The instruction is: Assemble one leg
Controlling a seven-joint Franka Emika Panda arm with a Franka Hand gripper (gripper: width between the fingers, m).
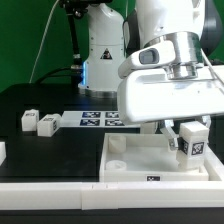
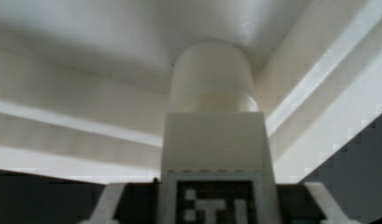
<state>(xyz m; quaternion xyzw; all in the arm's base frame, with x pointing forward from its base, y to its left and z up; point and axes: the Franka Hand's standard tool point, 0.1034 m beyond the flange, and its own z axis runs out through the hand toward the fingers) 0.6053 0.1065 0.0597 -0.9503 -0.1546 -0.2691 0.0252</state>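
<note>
The lower end of the held leg sits in the corner of the white tray piece and the leg would stand, so my gripper needs to release it now.
My gripper [image 1: 190, 128] is shut on a leg [image 1: 191, 141], a small white block with a black-and-white tag on its face. It holds the leg upright over the large white tray-like piece [image 1: 125, 162], near that piece's corner at the exterior view's right. In the wrist view the held leg [image 2: 216, 150] fills the middle, its tag low between my fingers [image 2: 117, 200], with the tray piece's white wall [image 2: 81, 90] behind. Two more legs [image 1: 28, 121] [image 1: 47, 124] lie on the black table at the exterior view's left.
The marker board [image 1: 98, 118] lies flat behind the tray piece. A white part [image 1: 2, 152] shows at the exterior view's left edge. The robot's white base [image 1: 100, 50] stands at the back. A white wall runs along the table's front edge [image 1: 60, 195].
</note>
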